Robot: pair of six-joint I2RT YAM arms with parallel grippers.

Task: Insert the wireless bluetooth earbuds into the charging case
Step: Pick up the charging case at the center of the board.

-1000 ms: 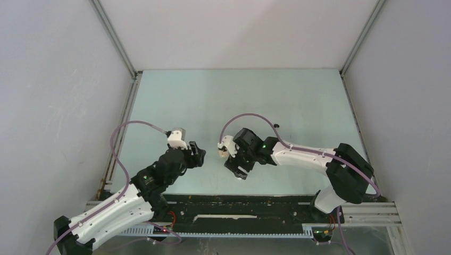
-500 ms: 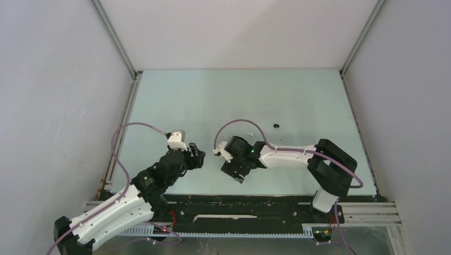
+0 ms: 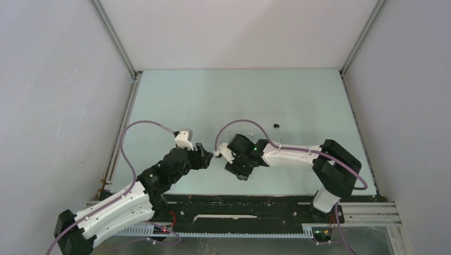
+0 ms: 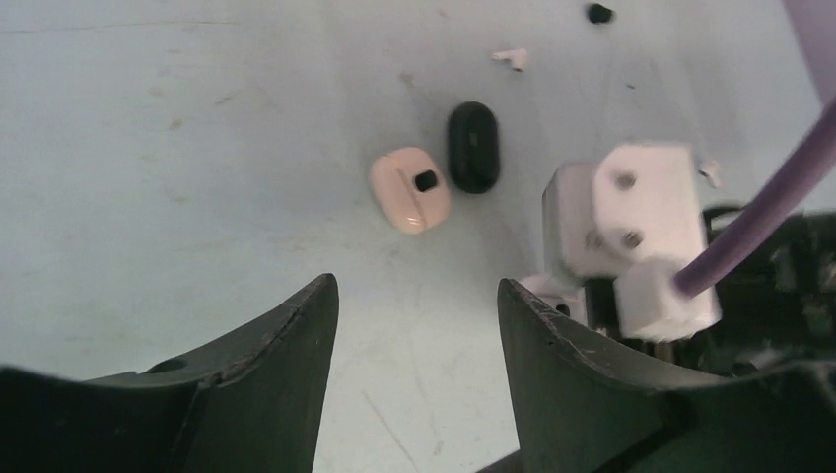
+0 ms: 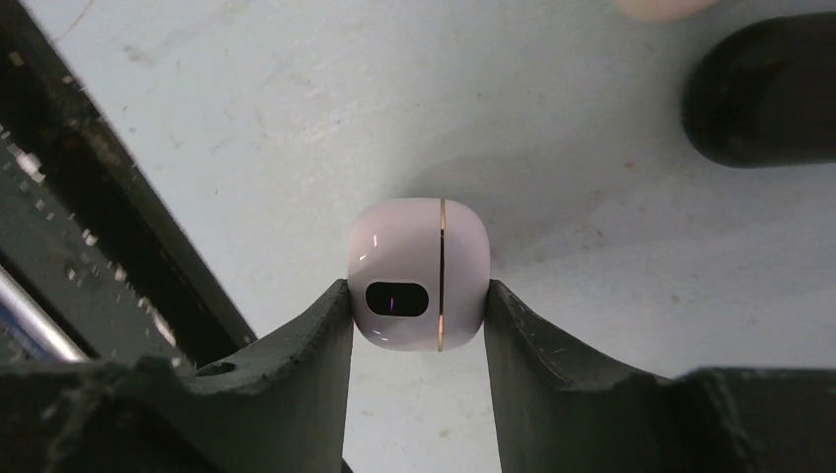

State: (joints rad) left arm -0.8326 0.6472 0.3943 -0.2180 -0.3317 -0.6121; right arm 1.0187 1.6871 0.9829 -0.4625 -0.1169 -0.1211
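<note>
Next, the left gripper grabs the charging case on the window side of the gold seam, to free the lid for inserting earbuds.
My right gripper [image 5: 418,291] is shut on a small pale pink charging case [image 5: 418,274] with a gold seam and a dark oval window, held just above the table. A black case [image 5: 764,89] lies beyond it, and the edge of a cream case [image 5: 665,8] shows at the top. In the left wrist view the cream case [image 4: 410,189] and the black case [image 4: 473,146] lie side by side ahead of my open, empty left gripper [image 4: 414,296]. A white earbud [image 4: 511,57] and a black earbud [image 4: 598,13] lie farther off. From above, the black earbud [image 3: 276,126] and white earbud [image 3: 250,134] lie behind the right gripper [image 3: 236,171].
The two grippers face each other near the table's front middle, the left gripper [image 3: 205,158] close to the right wrist's white camera mount [image 4: 621,227]. A black rail [image 5: 89,246] runs along the near edge. Grey walls enclose the pale green table [image 3: 239,95].
My right arm has moved down, closer to the table. My left gripper has moved right, closer to the right gripper.
</note>
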